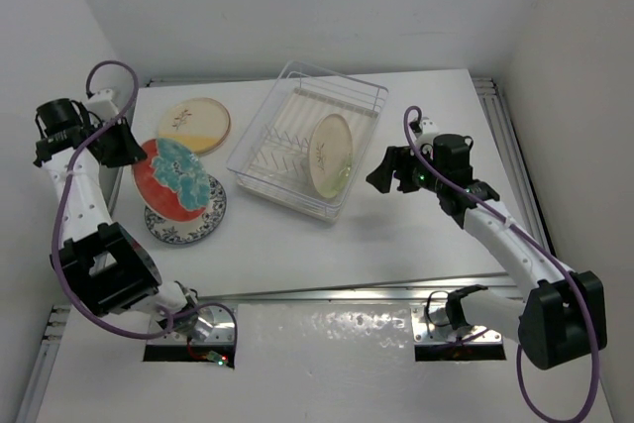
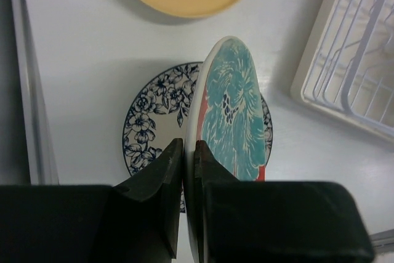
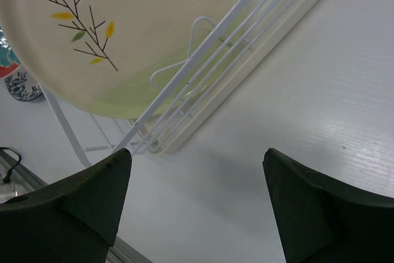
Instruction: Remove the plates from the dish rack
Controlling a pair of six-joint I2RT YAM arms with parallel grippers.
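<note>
I should lower the red-and-teal plate [image 1: 176,178] in my left gripper about 7 cm toward the blue-and-white plate first, then let go. It would fall across that plate at an angle if released now.
My left gripper [image 2: 186,158] is shut on the rim of the red-and-teal plate [image 1: 176,178], holding it tilted over the blue-and-white plate [image 1: 198,222], which lies flat on the table. In the left wrist view the red-and-teal plate [image 2: 234,109] stands on edge above the blue-and-white plate [image 2: 151,118]. A cream and yellow plate [image 1: 194,123] lies flat behind them. One cream plate with a sprig motif [image 1: 332,154] stands upright in the dish rack [image 1: 362,96]. My right gripper [image 1: 381,173] is open and empty, just right of the rack, facing that plate [image 3: 123,29].
The rack's white wire slots [image 3: 203,78] run beside the standing plate. A metal rail [image 1: 495,106] lines the table's right edge, and white walls close in on both sides.
</note>
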